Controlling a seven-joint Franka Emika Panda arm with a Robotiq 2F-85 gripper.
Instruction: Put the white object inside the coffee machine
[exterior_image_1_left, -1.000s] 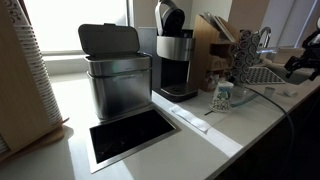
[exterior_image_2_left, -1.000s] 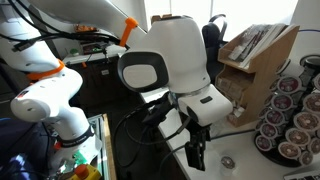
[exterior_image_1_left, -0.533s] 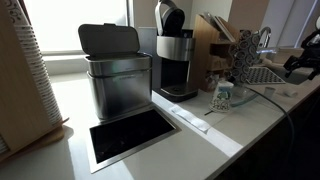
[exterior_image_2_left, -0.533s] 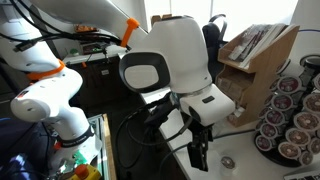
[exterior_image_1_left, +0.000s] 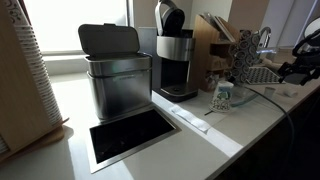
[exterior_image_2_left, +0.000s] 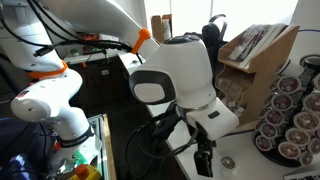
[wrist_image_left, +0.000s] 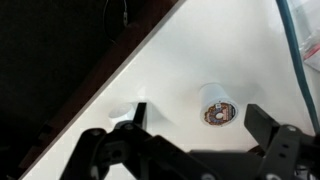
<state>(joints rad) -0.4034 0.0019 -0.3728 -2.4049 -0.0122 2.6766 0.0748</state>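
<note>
My fingers are still short of the pod and too high to grip it. My gripper should move about 7 cm outward and come down about 6 cm before it closes on the coffee pod.
The white object is a small white coffee pod (wrist_image_left: 216, 106) with a brown printed lid, lying on the white counter; it also shows in an exterior view (exterior_image_2_left: 228, 162). My gripper (wrist_image_left: 200, 121) hangs open higher than the pod and still short of it, not touching it. In an exterior view the gripper (exterior_image_2_left: 205, 161) points down just beside the pod. The coffee machine (exterior_image_1_left: 175, 55), silver with a black head and base, stands at the back of the counter, far from the arm (exterior_image_1_left: 300, 62) at the right edge.
A brushed-steel bin (exterior_image_1_left: 114, 78) with its grey lid raised stands next to the machine. A square opening (exterior_image_1_left: 130, 135) is cut into the counter. A rack of pods (exterior_image_2_left: 290, 115) and a wooden holder (exterior_image_2_left: 255, 45) stand close to the gripper. The counter edge (wrist_image_left: 120, 85) runs diagonally.
The arm has moved lower and a little toward the pod; the gripper now sits closer to the counter. The pod has not moved.
</note>
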